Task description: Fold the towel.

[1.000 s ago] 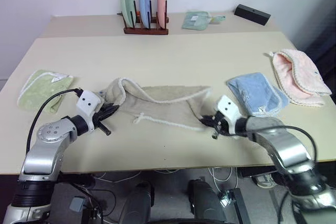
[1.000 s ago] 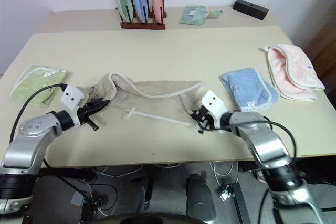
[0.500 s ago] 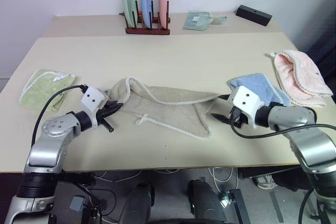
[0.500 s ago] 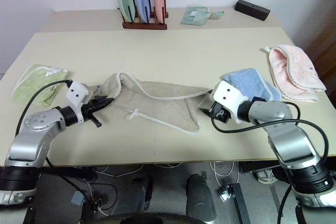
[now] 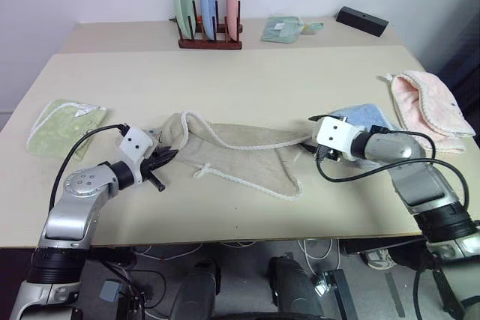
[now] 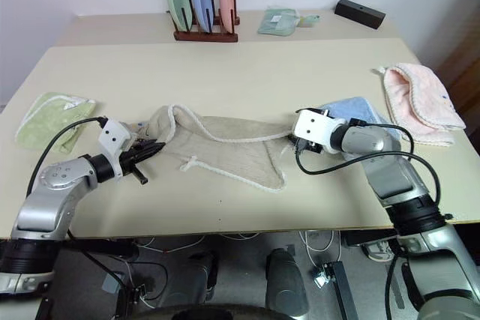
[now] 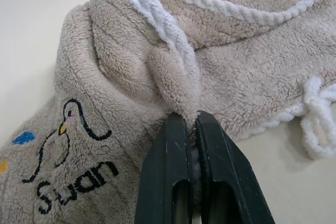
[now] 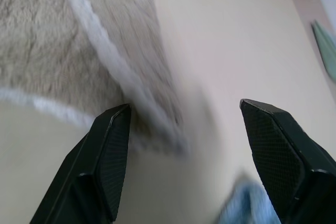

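I need to grab the towel next with my right gripper by its corded far corner (image 5: 306, 140). The edging makes a raised rim there, beside the slack cloth (image 5: 251, 161).
The beige towel (image 5: 240, 154) with white corded edging lies crumpled lengthwise across the middle of the table. Its printed lettering (image 7: 73, 187) faces the left wrist camera. My left gripper (image 5: 166, 157) is shut on a pinched fold of the towel's left end (image 7: 176, 85), low over the table. My right gripper (image 5: 310, 145) is open at the towel's far right corner. In the right wrist view its fingers (image 8: 107, 156) stand wide apart, with the corded edge (image 8: 100, 51) running toward the gap between them and nothing gripped.
A light-green cloth (image 5: 64, 121) lies at the left of the table. A blue cloth (image 5: 371, 118) sits just behind my right arm, with a pink one (image 5: 429, 110) further right. A plate rack (image 5: 208, 9), a small folded cloth (image 5: 283, 28) and a black box (image 5: 361, 20) line the back.
My right gripper let go of the towel's near right corner, opened, rolled and moved away from me to the far right corner. The released corner dropped flat. The left gripper kept its grip.
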You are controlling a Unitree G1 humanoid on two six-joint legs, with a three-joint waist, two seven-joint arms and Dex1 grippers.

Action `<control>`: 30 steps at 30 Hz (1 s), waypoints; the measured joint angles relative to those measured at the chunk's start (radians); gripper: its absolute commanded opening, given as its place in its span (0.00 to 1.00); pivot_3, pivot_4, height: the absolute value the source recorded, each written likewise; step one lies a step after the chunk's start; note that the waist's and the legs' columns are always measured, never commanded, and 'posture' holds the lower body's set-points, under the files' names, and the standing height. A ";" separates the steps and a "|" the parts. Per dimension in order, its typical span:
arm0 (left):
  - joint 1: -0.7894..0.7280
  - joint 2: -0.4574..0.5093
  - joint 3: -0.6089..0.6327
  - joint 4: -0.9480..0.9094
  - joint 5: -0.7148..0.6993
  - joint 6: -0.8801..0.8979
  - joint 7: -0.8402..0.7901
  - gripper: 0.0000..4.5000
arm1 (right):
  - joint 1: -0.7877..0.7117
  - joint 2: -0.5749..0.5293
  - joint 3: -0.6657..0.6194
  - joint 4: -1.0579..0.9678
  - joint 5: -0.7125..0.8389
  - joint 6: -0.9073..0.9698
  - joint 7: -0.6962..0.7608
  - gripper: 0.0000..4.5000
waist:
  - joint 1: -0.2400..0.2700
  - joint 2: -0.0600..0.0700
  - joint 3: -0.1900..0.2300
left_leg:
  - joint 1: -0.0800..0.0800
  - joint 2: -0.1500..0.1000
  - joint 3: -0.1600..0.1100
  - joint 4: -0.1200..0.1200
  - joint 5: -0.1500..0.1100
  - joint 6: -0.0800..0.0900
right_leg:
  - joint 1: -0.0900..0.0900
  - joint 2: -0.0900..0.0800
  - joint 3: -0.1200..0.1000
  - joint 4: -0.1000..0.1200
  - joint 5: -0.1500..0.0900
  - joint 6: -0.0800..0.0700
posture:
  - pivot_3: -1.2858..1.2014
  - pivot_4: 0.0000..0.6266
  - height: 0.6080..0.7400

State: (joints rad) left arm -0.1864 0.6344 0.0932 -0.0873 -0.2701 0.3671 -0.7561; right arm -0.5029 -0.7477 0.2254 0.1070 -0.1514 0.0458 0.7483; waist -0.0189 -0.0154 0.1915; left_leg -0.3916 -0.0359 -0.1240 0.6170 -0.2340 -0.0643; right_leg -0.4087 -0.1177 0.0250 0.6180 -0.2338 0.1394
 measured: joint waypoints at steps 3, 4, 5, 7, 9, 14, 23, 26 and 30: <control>0.019 0.000 0.000 -0.001 0.000 -0.002 0.001 0.00 | -0.013 0.022 0.005 0.029 -0.012 -0.044 -0.002 0.35 | 0.001 0.000 0.000 | 0.000 0.000 0.000 0.000 0.000 0.000 | 0.000 0.000 0.000 0.000 0.000 0.000 | 0.52 0.24 1.00; 0.025 0.000 0.000 -0.001 0.000 -0.002 0.001 0.00 | -0.015 0.022 0.005 0.031 -0.013 -0.054 0.001 0.21 | 0.001 0.000 0.000 | 0.000 0.000 0.000 0.000 0.000 0.000 | 0.000 0.000 0.000 0.000 0.000 0.000 | 0.52 0.24 1.00; 0.028 0.000 0.000 -0.001 0.000 -0.002 0.001 0.00 | -0.016 0.022 0.004 0.032 -0.014 -0.060 0.005 0.11 | 0.001 0.000 0.000 | 0.000 0.000 0.000 0.000 0.000 0.000 | 0.000 0.000 0.000 0.000 0.000 0.000 | 0.52 0.24 1.00; 0.029 0.003 0.001 -0.002 0.000 -0.002 0.001 0.00 | -0.016 0.022 0.004 0.032 -0.020 -0.073 0.011 0.00 | 0.002 0.000 0.000 | 0.000 0.000 0.000 0.000 0.000 0.000 | 0.000 0.000 0.000 0.000 0.000 0.000 | 0.52 0.24 1.00; 0.029 0.008 0.002 -0.002 0.001 -0.004 0.002 0.00 | -0.016 0.022 0.004 0.032 -0.021 -0.076 0.021 0.00 | 0.001 0.000 0.000 | 0.000 0.000 0.000 0.000 0.000 0.000 | 0.000 0.000 0.000 0.000 0.000 0.000 | 0.52 0.24 1.00; -0.022 0.005 0.024 0.024 -0.003 -0.022 0.022 0.00 | -0.023 0.013 -0.013 0.035 -0.022 -0.082 0.028 0.00 | 0.001 0.000 0.000 | 0.000 0.000 0.000 0.000 0.000 0.000 | 0.000 0.000 0.000 0.000 0.000 0.000 | 0.52 0.24 1.00; -0.851 -0.026 0.133 0.648 0.048 -0.272 0.310 0.00 | -0.624 -0.021 -0.048 0.491 -0.177 -0.235 -0.270 0.00 | -0.002 -0.003 0.003 | -0.006 -0.001 -0.001 0.002 0.004 -0.008 | -0.004 0.000 -0.001 -0.003 0.002 0.002 | 0.52 0.24 1.00; -1.002 0.002 0.153 0.830 0.061 -0.379 0.334 0.00 | -0.739 -0.020 -0.055 0.584 -0.188 -0.306 -0.321 0.00 | -0.020 -0.003 0.003 | -0.007 -0.001 0.003 -0.005 0.004 -0.008 | -0.007 -0.002 -0.001 -0.004 0.001 0.004 | 0.52 0.24 1.00; -1.011 0.047 0.156 0.933 0.057 -0.434 0.232 0.00 | -0.748 -0.016 -0.064 0.577 -0.138 -0.344 -0.261 0.00 | -0.048 -0.003 0.003 | -0.018 -0.001 0.005 -0.005 0.004 -0.008 | -0.020 -0.002 -0.001 -0.002 0.001 0.004 | 0.52 0.24 1.00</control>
State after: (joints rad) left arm -1.1976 0.6819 0.2489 0.8453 -0.2129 -0.0674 -0.5245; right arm -1.2511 -0.7634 0.1610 0.6845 -0.2894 -0.2981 0.4878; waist -0.0668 -0.0184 0.1941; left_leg -0.4092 -0.0371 -0.1195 0.6119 -0.2296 -0.0723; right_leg -0.4286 -0.1201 0.0240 0.6163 -0.2330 0.1437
